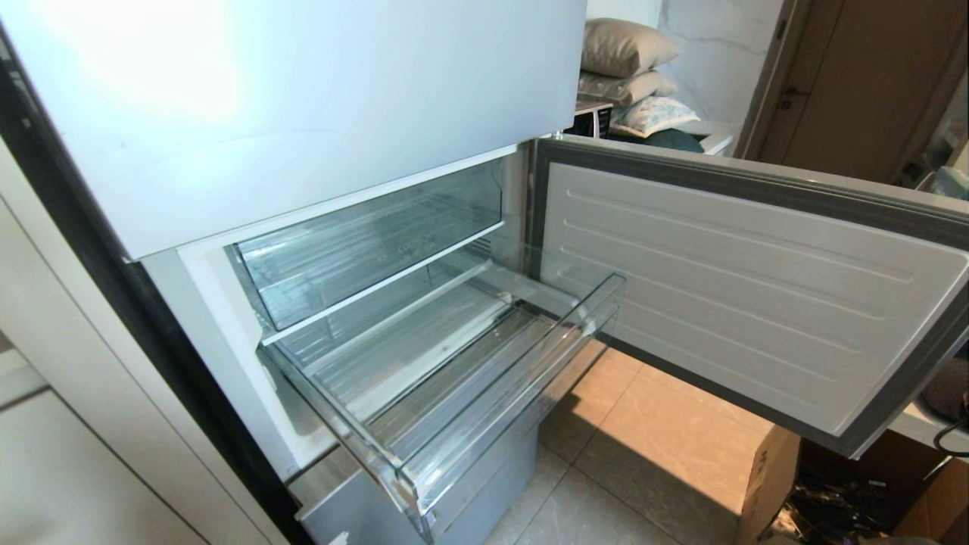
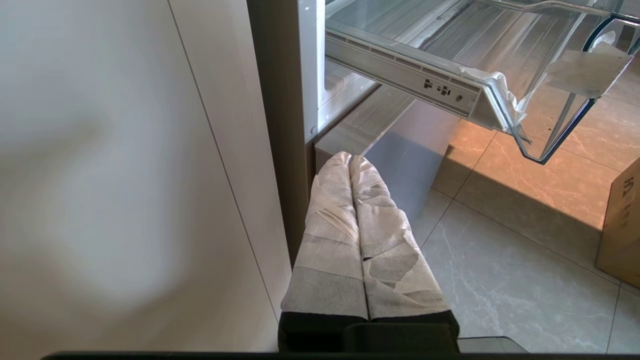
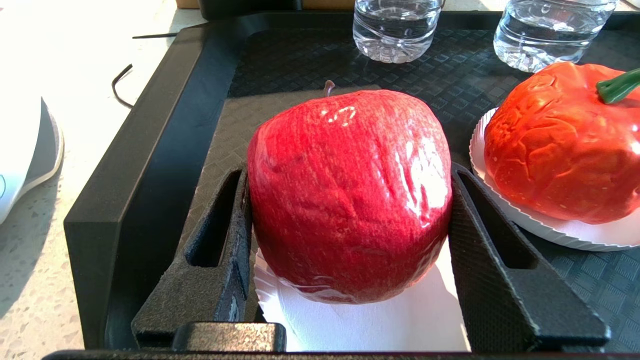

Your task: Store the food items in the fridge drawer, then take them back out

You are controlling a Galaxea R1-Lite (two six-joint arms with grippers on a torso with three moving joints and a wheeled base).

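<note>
The red apple's base (image 3: pixel 351 291) is inside the white paper plate (image 3: pixel 370 320), so the apple would rest there. My right gripper needs to let go of the apple.
In the right wrist view a shiny red apple (image 3: pixel 350 195) sits between the black fingers of my right gripper (image 3: pixel 350 175), which press on both its sides. Under it lies a white paper plate (image 3: pixel 370 320). Beside it, on a second plate, rests the orange-red fruit (image 3: pixel 555 145) with a green stem. The clear fridge drawer (image 1: pixel 484 424) stands pulled out and holds nothing; its corner (image 2: pixel 550 100) also shows in the left wrist view. My left gripper (image 2: pixel 350 159) hangs shut low beside the fridge. Neither arm shows in the head view.
Both fruits are on a black tray (image 3: pixel 165 150) with two water bottles (image 3: pixel 395 30) at its far side. The fridge door (image 1: pixel 757 295) swings open to the right of the drawer. A smaller clear compartment (image 1: pixel 363 242) sits above the drawer. A cardboard box (image 1: pixel 764 484) stands on the floor.
</note>
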